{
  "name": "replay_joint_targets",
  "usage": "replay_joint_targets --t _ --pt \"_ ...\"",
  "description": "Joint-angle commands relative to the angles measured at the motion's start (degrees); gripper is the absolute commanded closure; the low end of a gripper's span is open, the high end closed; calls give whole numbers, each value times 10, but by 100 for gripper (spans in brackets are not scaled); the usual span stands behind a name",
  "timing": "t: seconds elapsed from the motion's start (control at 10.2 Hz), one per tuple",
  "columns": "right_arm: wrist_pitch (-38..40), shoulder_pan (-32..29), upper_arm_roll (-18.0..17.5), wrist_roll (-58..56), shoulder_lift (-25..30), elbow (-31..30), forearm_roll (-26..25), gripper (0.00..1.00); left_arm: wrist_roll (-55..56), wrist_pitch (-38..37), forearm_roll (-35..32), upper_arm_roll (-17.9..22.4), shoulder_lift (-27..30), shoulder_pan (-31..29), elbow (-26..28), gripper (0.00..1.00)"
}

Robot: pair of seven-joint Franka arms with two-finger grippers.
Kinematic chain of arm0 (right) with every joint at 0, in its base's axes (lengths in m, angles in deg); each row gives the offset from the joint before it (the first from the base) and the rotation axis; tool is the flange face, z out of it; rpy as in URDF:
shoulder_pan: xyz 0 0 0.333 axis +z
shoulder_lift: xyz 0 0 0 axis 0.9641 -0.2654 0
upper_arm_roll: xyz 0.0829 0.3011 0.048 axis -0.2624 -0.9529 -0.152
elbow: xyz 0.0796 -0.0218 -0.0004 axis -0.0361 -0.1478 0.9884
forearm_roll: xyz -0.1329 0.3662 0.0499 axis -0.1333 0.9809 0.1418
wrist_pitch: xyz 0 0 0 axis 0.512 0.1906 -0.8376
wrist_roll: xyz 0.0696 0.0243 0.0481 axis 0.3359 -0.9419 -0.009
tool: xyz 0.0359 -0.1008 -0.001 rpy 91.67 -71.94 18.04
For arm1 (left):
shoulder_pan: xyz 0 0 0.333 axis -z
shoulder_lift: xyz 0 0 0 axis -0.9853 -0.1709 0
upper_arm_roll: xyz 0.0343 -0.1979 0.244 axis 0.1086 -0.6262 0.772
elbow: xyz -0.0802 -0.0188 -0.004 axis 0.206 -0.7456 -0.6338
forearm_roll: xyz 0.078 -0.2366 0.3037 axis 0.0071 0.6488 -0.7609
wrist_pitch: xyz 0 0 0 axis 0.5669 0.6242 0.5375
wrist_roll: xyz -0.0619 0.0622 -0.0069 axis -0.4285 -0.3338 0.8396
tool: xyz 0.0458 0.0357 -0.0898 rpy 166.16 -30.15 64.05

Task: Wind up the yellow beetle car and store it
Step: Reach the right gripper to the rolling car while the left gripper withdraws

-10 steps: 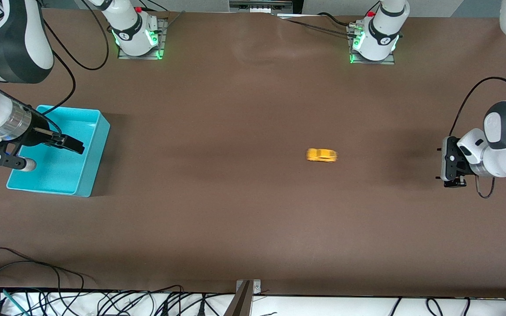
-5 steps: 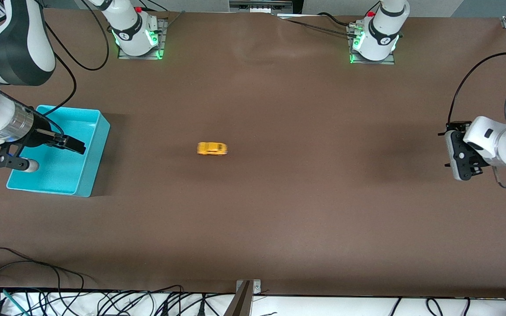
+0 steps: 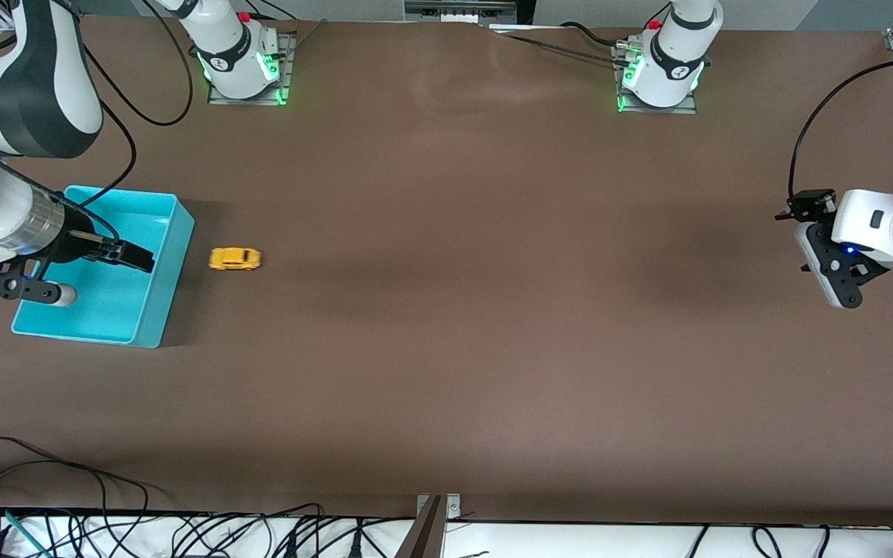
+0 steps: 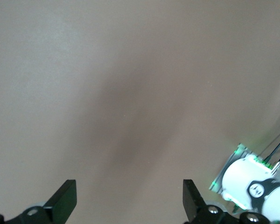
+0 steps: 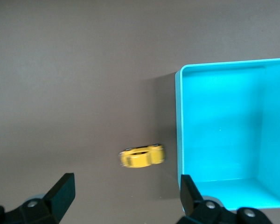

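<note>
My right gripper needs to grab the yellow beetle car (image 3: 235, 259) by its two long sides next. Then it can store the car in the turquoise bin.
The yellow beetle car (image 3: 235, 259) stands on its wheels on the brown table, just beside the turquoise bin's (image 3: 177, 246) wall toward the left arm's end. In the right wrist view the car (image 5: 142, 156) is blurred and sits close to the bin's wall (image 5: 178, 135). My right gripper (image 3: 94, 275) is open and empty, held over the bin; in its own wrist view (image 5: 126, 193) the car lies just ahead of the open jaws. My left gripper (image 3: 830, 260) is open and empty over bare table at the left arm's end, and its wrist view (image 4: 128, 200) shows only table between the jaws.
The bin's inside shows nothing in it. The two arm bases (image 3: 241, 62) (image 3: 663, 70) stand along the table's edge farthest from the camera. Cables (image 3: 105, 527) lie along the nearest edge. The left arm's base (image 4: 247, 182) shows in the left wrist view.
The car has rolled across the table from near the left gripper to beside the bin. The left gripper has drawn back and turned. The right gripper has barely moved.
</note>
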Motion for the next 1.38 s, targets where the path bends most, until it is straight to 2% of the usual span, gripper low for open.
replay_joint_targets --t 0.0,0.3,0.39,0.69,0.79,0.89,0.99,1.08,1.18,1.28 --pt "-2 -2 -1 -106 0 -20 -7 0 115 -33 11 -21 25 -2 -16 0" --pt "-40 -3 -1 -318 1 -80 -7 0 174 -38 61 -21 25 -3 -40 0" --pt "-73 -4 1 -403 2 -109 -7 0 237 -42 62 -28 34 -1 -41 0" --pt "-226 -6 10 -662 3 -219 -7 0 405 -78 58 -87 62 -1 -41 0" --pt "-279 -6 13 -732 1 -258 -6 0 429 -85 54 -87 84 1 -39 0" --pt "-307 -5 14 -771 0 -286 -6 0 433 -82 53 -74 109 27 -14 0" --pt "-318 -5 13 -804 -1 -307 -6 0 433 -55 58 -15 137 63 14 0" --pt "-342 -5 13 -839 -9 -324 -6 0 433 5 58 48 167 111 65 0" --pt "-363 -5 13 -850 -18 -337 -6 0 430 63 58 85 195 135 108 0" --pt "-376 -4 13 -850 -29 -344 -6 0 435 76 57 99 217 144 130 0"
